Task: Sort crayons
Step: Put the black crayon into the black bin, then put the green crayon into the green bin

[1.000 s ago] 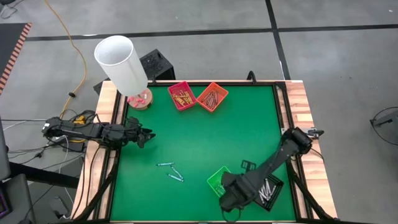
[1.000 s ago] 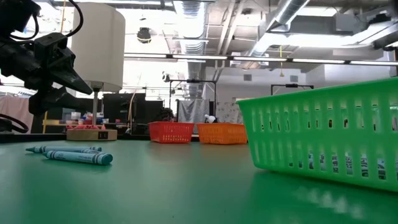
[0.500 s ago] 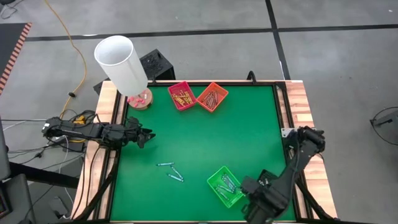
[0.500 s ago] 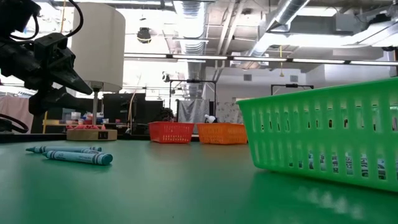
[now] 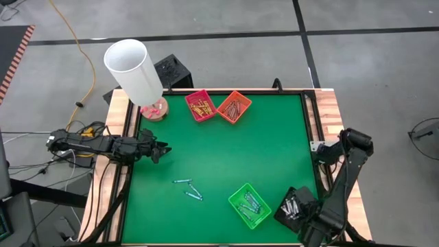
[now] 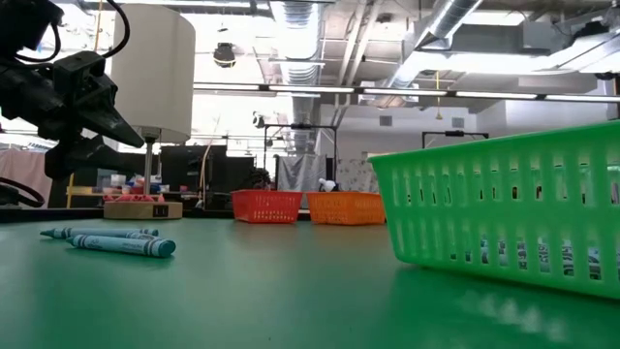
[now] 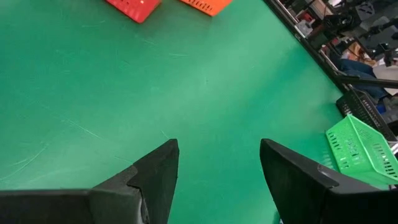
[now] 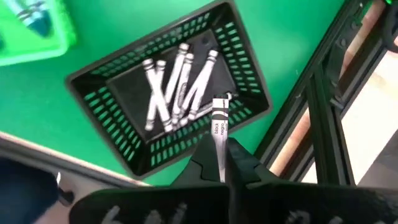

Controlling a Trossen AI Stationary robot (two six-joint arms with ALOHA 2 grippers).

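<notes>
The grey-white crayon crosses the black basket's rim, so it is too early for my right gripper to release; the crayon should be lowered about 7 cm first.
My right gripper (image 8: pixel 221 155) hangs over the black basket (image 8: pixel 236 93) at the table's near right corner, pointing down and shut on a grey-white crayon (image 8: pixel 218 129). Several grey-white crayons (image 8: pixel 177 84) lie in that basket (image 5: pixel 293 206). Three teal crayons (image 5: pixel 187 189) lie flat on the green mat, also seen in the low view (image 6: pixel 111 240). The green basket (image 5: pixel 248 204) holds several teal crayons. My left gripper (image 5: pixel 162 149) waits open at the table's left edge, its fingers (image 7: pixel 158 177) apart over bare mat. My right gripper pinches the grey-white crayon by its rear part (image 8: pixel 219 148) between the two fingers. The fingers point down from above and lie along the crayon. Its free end (image 8: pixel 219 106) sticks out past the fingertips, clear above the black basket.
A red basket (image 5: pixel 200 105) and an orange basket (image 5: pixel 234 106) with crayons stand at the far edge. A white lamp shade (image 5: pixel 133 67) rises at the far left corner. Black rails (image 5: pixel 314 123) run along the table's right side. Between the baskets the mat (image 5: pixel 260 151) is bare.
My right gripper has swung from above the green basket toward the table's near right corner, rolling about its own axis, and now stands over the black basket. The green basket shows uncovered. The left arm and the crayons on the mat have kept still.
</notes>
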